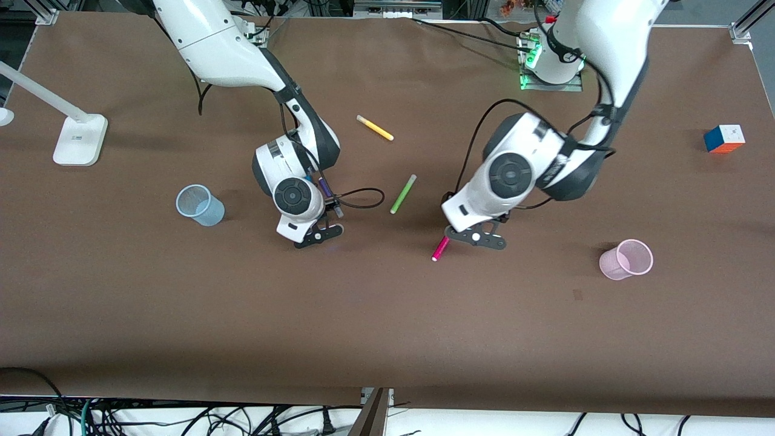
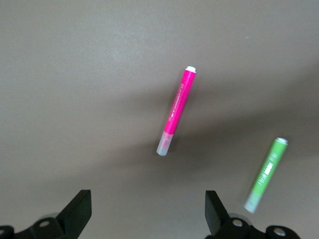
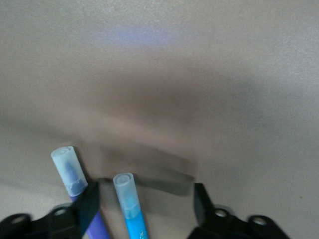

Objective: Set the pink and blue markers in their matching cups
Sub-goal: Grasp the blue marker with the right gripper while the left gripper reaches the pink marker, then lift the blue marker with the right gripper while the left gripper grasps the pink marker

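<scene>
The pink marker needs to go in the pale pink cup point(image 1: 626, 259). For that, the robot's left gripper needs to grab the marker next by its pink body point(image 1: 441, 247).
The pink marker point(image 1: 440, 248) lies on the brown table; in the left wrist view it point(image 2: 178, 112) lies a little ahead of the fingers, not between them. My left gripper point(image 1: 476, 237) point(image 2: 147, 201) is open and empty, well above the table beside it. The blue marker point(image 3: 130, 206) lies between the open fingers of my right gripper point(image 1: 318, 233) point(image 3: 144, 199), untouched by them; the front view hides it under the hand. The pale blue cup point(image 1: 200, 205) stands toward the right arm's end of the table. The pale pink cup point(image 1: 626, 259) stands toward the left arm's end.
A dark purple pen point(image 3: 75, 181) point(image 1: 325, 186) lies just outside one right finger. A lime-green pen point(image 1: 403, 194) point(image 2: 266, 174) lies between the two hands. A yellow pen point(image 1: 375, 128) lies farther from the front camera. A colour cube point(image 1: 724, 138) and a white lamp base point(image 1: 79, 139) sit near the table's ends.
</scene>
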Action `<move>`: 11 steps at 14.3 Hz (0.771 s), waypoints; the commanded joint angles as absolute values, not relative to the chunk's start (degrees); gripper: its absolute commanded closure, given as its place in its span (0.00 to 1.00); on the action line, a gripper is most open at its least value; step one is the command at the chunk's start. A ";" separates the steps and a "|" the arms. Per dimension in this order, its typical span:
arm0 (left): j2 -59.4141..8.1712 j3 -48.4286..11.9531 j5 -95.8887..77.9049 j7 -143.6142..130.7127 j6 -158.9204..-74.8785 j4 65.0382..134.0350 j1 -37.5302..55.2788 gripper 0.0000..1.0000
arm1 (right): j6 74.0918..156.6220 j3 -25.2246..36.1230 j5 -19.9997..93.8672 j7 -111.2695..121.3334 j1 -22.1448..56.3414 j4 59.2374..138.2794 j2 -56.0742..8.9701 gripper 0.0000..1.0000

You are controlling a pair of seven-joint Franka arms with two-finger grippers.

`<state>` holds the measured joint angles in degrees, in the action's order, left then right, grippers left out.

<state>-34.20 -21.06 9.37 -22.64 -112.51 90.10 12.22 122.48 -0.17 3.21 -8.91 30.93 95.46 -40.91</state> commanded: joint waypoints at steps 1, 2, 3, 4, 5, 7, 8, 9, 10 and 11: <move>-39.80 -20.83 12.57 -25.31 -111.53 85.09 14.15 0.00 | 123.14 0.26 3.52 -9.76 31.82 96.42 -40.25 0.87; -41.82 -20.74 12.57 -25.23 -111.53 83.43 14.67 0.00 | 123.22 0.26 3.52 -9.76 31.82 96.42 -40.25 0.91; -43.40 -20.74 12.57 -25.22 -112.14 82.28 15.03 0.00 | 123.22 0.26 3.52 -9.76 31.73 96.42 -40.17 0.96; -44.29 -20.74 12.66 -24.70 -114.41 82.09 15.03 0.00 | 123.05 0.26 3.52 -9.67 31.73 96.33 -39.99 1.00; -45.17 -20.74 12.92 -24.61 -117.30 82.09 15.03 0.00 | 122.61 0.52 3.52 -8.80 31.55 95.98 -39.47 1.00; -46.66 -20.66 13.18 -24.26 -121.80 82.53 15.03 0.00 | 121.56 1.57 3.52 -5.47 30.94 95.54 -35.09 1.00; -47.28 -20.65 13.27 -23.13 -122.77 82.62 15.03 0.00 | 120.60 3.32 3.69 -2.75 30.76 95.28 -32.28 1.00; -47.46 -20.65 14.40 -21.64 -123.57 82.79 15.03 0.00 | 118.06 4.21 3.78 -0.11 30.67 95.01 -29.65 1.00; -47.63 -20.65 16.15 -20.66 -124.01 82.97 15.03 0.00 | 115.17 5.35 3.78 2.00 30.67 94.40 -26.92 1.00; -48.33 -20.65 16.78 -20.48 -124.36 82.88 15.03 0.00 | 112.09 7.19 3.87 7.33 30.67 93.79 -23.94 1.00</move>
